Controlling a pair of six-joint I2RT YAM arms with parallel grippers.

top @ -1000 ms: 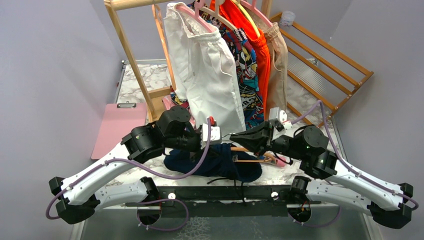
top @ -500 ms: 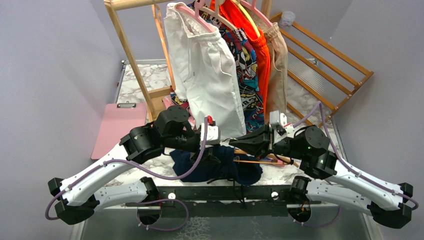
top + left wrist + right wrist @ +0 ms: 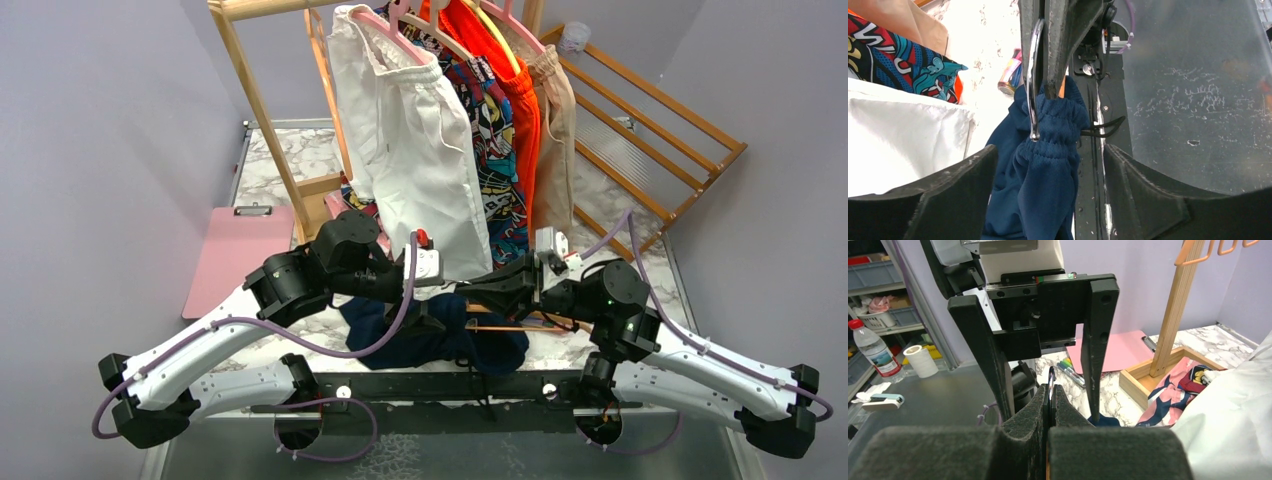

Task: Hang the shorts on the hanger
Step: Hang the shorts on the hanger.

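Note:
The robot's left gripper will next grab the shorts' gathered waistband (image 3: 463,334) (image 3: 1049,134) beside the hanger's neck, so the hanger's other end stays free for dressing.
The navy shorts (image 3: 420,338) lie bunched on the table's near edge, their gathered waistband (image 3: 1053,120) pushed up against the neck of the orange-tan hanger (image 3: 512,325). My right gripper (image 3: 480,290) is shut on the hanger's metal hook (image 3: 1032,75), which shows between its pads (image 3: 1040,405). My left gripper (image 3: 1048,150) stands open on either side of the shorts' waistband, touching nothing. Its two fingers (image 3: 1095,350) face the right wrist camera. The left part of the hanger's crossbar is hidden under the fabric.
A wooden rack (image 3: 262,110) behind carries white shorts (image 3: 415,140), patterned, orange and beige clothes on pink hangers. A pink clipboard (image 3: 240,255) lies at the left. A slatted wooden frame (image 3: 650,130) leans at the right. A small bottle with a pink cap (image 3: 1010,82) lies on the marble.
My left gripper has opened and let go of the shorts' waistband. The right gripper stays shut on the hanger's hook and has shifted slightly left.

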